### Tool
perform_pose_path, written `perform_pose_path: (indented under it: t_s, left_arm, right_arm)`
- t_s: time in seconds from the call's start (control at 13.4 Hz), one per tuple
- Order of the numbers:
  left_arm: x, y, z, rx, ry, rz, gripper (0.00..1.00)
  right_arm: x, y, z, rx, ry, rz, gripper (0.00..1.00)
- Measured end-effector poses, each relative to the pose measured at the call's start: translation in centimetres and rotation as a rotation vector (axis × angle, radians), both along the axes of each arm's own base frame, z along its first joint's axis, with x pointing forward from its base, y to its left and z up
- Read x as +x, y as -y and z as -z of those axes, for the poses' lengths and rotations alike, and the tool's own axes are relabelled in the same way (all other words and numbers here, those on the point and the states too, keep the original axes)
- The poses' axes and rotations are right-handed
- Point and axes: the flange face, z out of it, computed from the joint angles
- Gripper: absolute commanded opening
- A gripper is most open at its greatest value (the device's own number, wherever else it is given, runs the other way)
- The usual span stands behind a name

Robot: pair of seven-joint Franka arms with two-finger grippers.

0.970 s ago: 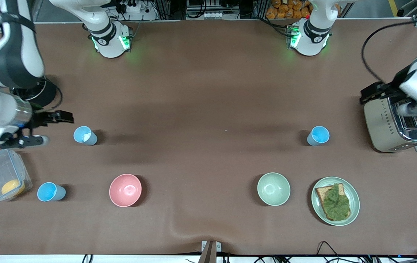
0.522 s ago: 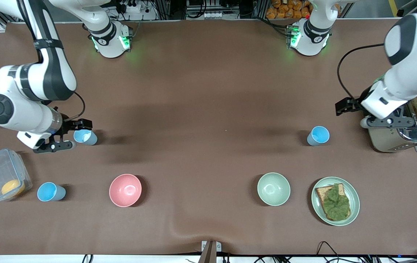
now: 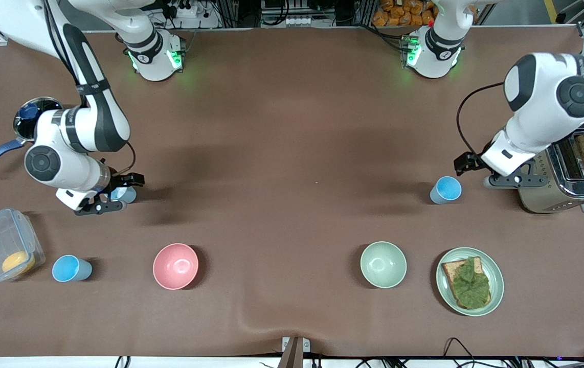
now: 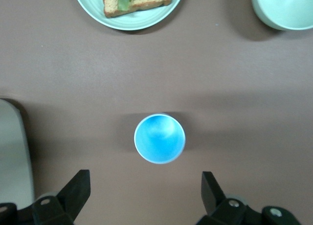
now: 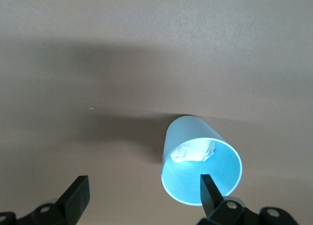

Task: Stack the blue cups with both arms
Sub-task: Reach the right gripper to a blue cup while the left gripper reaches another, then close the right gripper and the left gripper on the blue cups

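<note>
My right gripper's fingers are still above the paler blue cup's rim [image 5: 163, 171], one over the cup's opening [image 5: 187, 177], so it lowers before it closes on the cup.
A paler blue cup [image 3: 128, 194] with something white inside stands toward the right arm's end of the table. My right gripper [image 3: 118, 193] is open and low over it. In the right wrist view this cup [image 5: 200, 166] sits off-centre, against one finger of the gripper [image 5: 143, 191]. A brighter blue cup [image 3: 445, 189] stands upright beside the toaster. My left gripper [image 3: 482, 172] is open and hangs just beside it, toward the toaster. In the left wrist view that cup [image 4: 159, 138] lies just ahead of the open gripper [image 4: 144, 187], not between the fingers.
A third blue cup [image 3: 71, 269] stands beside a clear box [image 3: 3, 250]. A pink bowl [image 3: 175, 266], a pale green bowl [image 3: 383, 264] and a plate [image 3: 496, 276] with toast lie nearer the camera. A toaster [image 3: 553, 179] holds bread. A pan [image 3: 31, 115] lies at the right arm's end.
Both arms have swung inward. My right gripper came down toward the paler cup. My left gripper moved off the toaster toward the brighter cup.
</note>
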Motion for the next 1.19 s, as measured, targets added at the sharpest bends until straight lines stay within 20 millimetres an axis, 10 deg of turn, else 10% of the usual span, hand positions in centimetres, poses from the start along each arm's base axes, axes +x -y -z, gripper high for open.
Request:
perform_pose_path:
  t_s: [0.22, 0.3, 0.52, 0.9, 1.19]
  left_arm:
    - [0.8, -1.6, 2.8, -0.008, -0.004, -0.014, 1.00]
    - [0.9, -1.6, 3.8, -0.011, -0.011, -0.015, 1.00]
    - [1.4, -1.4, 6.9, -0.021, -0.020, -0.013, 1.00]
    - [1.7, -1.3, 11.7, -0.035, -0.036, -0.014, 1.00]
    - [1.4, -1.3, 12.7, -0.037, -0.048, -0.014, 0.60]
  right_arm:
    - [-0.2, 0.6, 2.0, -0.005, -0.028, 0.009, 1.00]
    - [-0.2, 0.7, 2.5, -0.007, -0.035, 0.011, 0.87]
    - [-0.4, 0.8, 3.5, -0.009, -0.051, 0.011, 0.00]
    - [-0.5, 0.8, 3.5, -0.011, -0.073, 0.013, 0.00]
    - [0.4, 0.3, 1.8, -0.012, -0.104, 0.006, 0.00]
